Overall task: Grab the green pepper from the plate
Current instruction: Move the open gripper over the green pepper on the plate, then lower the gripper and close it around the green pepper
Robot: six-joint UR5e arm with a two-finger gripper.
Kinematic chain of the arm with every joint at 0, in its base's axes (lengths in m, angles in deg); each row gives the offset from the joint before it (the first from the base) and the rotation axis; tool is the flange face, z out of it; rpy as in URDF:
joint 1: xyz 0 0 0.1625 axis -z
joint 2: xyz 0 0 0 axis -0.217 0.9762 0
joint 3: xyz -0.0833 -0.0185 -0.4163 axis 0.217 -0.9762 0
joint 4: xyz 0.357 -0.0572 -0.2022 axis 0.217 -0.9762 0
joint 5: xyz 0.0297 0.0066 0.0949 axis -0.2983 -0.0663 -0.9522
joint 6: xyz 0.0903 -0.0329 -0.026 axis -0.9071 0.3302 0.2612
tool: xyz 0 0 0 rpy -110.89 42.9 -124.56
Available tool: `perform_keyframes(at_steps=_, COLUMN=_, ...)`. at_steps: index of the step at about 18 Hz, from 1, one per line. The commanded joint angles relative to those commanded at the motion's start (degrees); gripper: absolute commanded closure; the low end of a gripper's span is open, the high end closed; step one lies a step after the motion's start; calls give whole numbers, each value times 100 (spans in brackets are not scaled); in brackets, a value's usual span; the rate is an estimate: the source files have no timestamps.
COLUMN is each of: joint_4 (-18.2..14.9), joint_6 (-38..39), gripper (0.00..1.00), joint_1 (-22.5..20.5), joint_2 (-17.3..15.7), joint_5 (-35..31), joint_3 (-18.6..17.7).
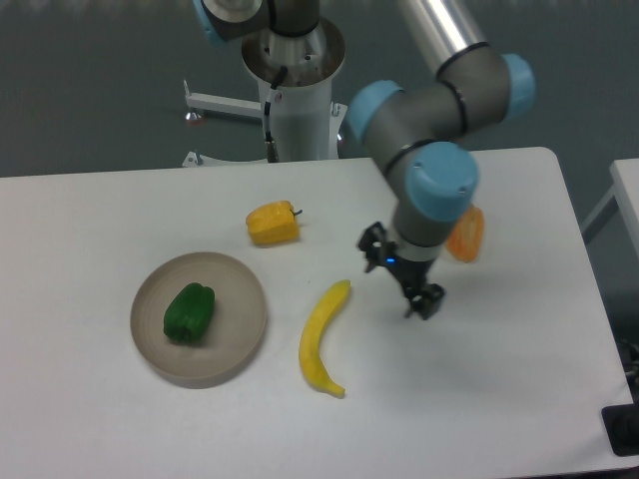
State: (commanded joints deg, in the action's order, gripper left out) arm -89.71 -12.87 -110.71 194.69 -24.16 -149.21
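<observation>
The robot's gripper will next grab the pepper by its rounded body (190,313) to pick the green pepper up from the plate (235,334).
The green pepper (189,312) lies on the beige-grey plate (235,334) at the left of the white table, a little left of the plate's middle. My gripper (401,273) hangs over the table well to the right of the plate, beyond the banana. Its two black fingers (427,300) stand apart with nothing between them, so it is open and empty.
A yellow pepper (273,223) sits behind the plate to its right. A banana (324,337) lies between the plate and my gripper. An orange item (466,236) is partly hidden behind my wrist. The robot base (296,95) stands at the table's back edge.
</observation>
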Motion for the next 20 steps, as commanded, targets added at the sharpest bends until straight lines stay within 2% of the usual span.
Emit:
perform_keyframes(at_steps=4, joint_4=53, joint_6=1211, gripper=0, joint_1=756, joint_2=43, joint_5=18, joint_3=-36)
perform_keyframes(at_steps=8, joint_4=53, joint_6=2136, gripper=0, joint_1=1170, joint_2=140, joint_5=26, joint_3=-202)
perform_keyframes(at_steps=13, joint_4=62, joint_6=2988, gripper=0, joint_1=1241, joint_2=254, joint_5=808, joint_3=-255)
perform_keyframes(at_steps=17, joint_4=447, joint_6=3605, gripper=0, joint_1=1346, joint_2=421, joint_5=817, joint_3=-264)
perform_keyframes(at_steps=20, joint_4=527, joint_6=3833, gripper=0, joint_1=1373, joint_2=545, joint_5=809, joint_3=-255)
